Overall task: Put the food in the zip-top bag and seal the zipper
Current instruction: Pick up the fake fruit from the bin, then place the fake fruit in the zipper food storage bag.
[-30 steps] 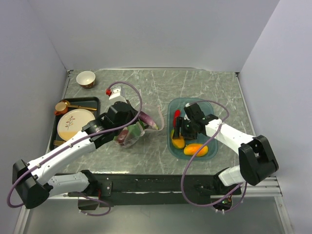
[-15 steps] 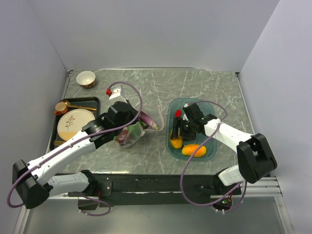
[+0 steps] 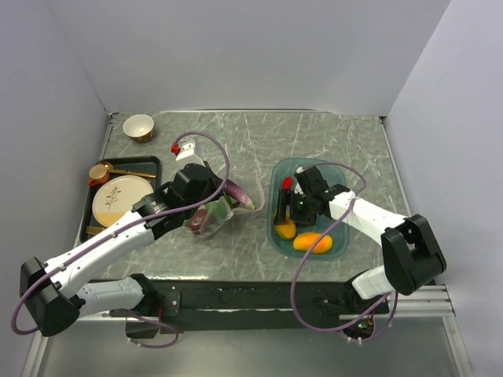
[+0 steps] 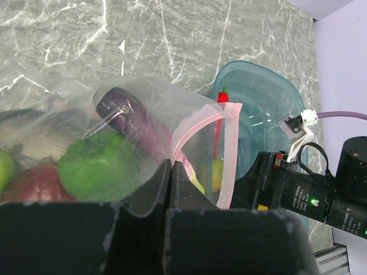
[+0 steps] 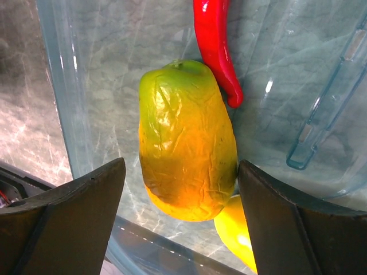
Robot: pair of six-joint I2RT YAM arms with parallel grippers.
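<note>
My right gripper's fingers reach down on either side of the mango (image 3: 284,226) (image 5: 188,150). My right gripper closes now. Closing now would catch the mango.
My left gripper (image 4: 172,169) is shut on the pink zipper strip (image 4: 226,154) of the clear zip-top bag (image 4: 114,114), holding its mouth open; the bag also shows in the top view (image 3: 211,216). Inside lie a purple eggplant (image 4: 129,117), a green pepper (image 4: 94,166), a green apple (image 4: 4,169) and a dark red apple (image 4: 34,186). My right gripper (image 5: 180,189) is open inside the teal tray (image 3: 314,169), its fingers on either side of an orange-yellow mango (image 5: 186,149). A red chili (image 5: 218,40) touches that mango. A second mango (image 3: 313,242) lies beside it.
A black tray (image 3: 149,162) at the left holds a patterned cream plate (image 3: 122,199) and a small copper cup (image 3: 100,173). A small bowl (image 3: 138,126) stands at the back left. The left arm's cable loops over the marble table (image 3: 251,141).
My right gripper has shifted only slightly to the left, staying around the mango in the teal tray. The left arm and the bag have not moved.
</note>
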